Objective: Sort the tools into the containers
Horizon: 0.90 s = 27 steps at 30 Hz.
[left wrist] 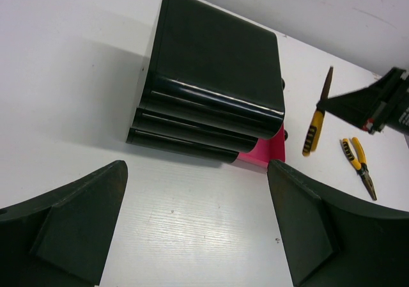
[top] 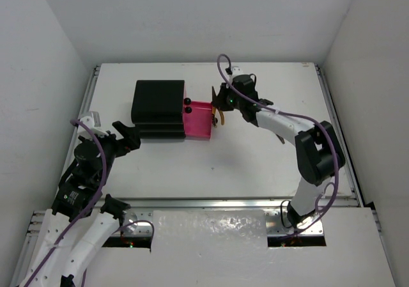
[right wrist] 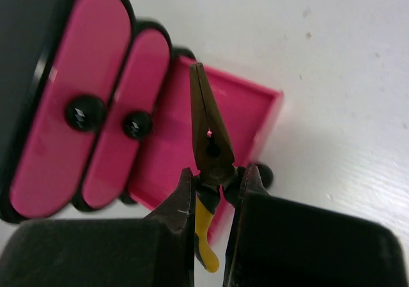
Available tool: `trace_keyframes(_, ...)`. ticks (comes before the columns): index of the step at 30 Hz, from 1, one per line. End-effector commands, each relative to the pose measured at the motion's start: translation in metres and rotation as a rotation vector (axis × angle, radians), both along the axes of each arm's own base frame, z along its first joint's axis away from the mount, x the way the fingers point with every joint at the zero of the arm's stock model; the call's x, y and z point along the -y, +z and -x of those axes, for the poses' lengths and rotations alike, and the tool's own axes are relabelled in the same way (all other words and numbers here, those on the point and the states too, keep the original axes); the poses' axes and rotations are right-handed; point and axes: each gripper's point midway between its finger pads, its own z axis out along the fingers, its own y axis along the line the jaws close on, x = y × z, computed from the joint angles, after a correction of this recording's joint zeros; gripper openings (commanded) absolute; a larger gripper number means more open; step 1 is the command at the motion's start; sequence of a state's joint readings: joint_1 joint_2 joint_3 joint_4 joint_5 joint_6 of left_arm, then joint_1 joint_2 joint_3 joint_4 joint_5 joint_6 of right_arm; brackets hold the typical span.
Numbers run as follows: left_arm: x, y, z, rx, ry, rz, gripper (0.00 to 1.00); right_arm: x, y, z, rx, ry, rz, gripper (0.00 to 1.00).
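My right gripper must wait to let go: the pliers would miss the drawer. I should move the gripper about 6 cm to the left and about 5 cm down first, then release the pliers.
The black chest [top: 158, 108] stands at the back left of the table, its lowest drawer [top: 199, 122] pulled out to the right and magenta-pink inside. My right gripper [top: 221, 114] hangs at that drawer's right end, shut on yellow-handled pliers [right wrist: 208, 133] at their joint. The dark nose points over the open drawer [right wrist: 259, 111], and the handle hangs below the fingers [right wrist: 182, 204]. In the left wrist view the held pliers [left wrist: 313, 130] stand tilted beside the chest [left wrist: 214, 76]. A second pair of pliers [left wrist: 359, 167] lies on the table. My left gripper [left wrist: 198, 229] is open over bare table.
The two upper drawers are shut, with pink fronts and round black knobs [right wrist: 83, 113] [right wrist: 135, 124]. The open drawer's knob [right wrist: 263, 175] shows just behind my right fingers. White walls close in the table on three sides. My left gripper [top: 128, 137] sits just left of the chest.
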<state>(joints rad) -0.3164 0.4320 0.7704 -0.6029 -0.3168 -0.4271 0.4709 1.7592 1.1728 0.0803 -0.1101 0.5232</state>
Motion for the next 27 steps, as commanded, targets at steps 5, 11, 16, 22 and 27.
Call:
trace_keyframes(5, 0.004, 0.011, -0.003, 0.043, -0.017, 0.009, 0.89, -0.051, 0.049, -0.042, 0.085, -0.026, -0.215, 0.0)
trace_keyframes(11, 0.004, 0.012, -0.002, 0.048, -0.019, 0.011, 0.89, -0.075, 0.028, -0.047, 0.06, -0.012, -0.172, 0.0)
trace_keyframes(16, 0.004, 0.013, -0.001, 0.054, -0.022, 0.012, 0.89, -0.078, 0.014, -0.047, 0.043, 0.001, -0.154, 0.0)
trace_keyframes(22, 0.004, 0.014, 0.0, 0.06, -0.023, 0.014, 0.89, -0.08, -0.002, -0.038, 0.039, 0.042, -0.086, 0.02)
trace_keyframes(27, 0.004, 0.014, 0.0, 0.058, -0.022, 0.013, 0.89, -0.085, -0.006, -0.031, 0.061, 0.078, -0.013, 0.1)
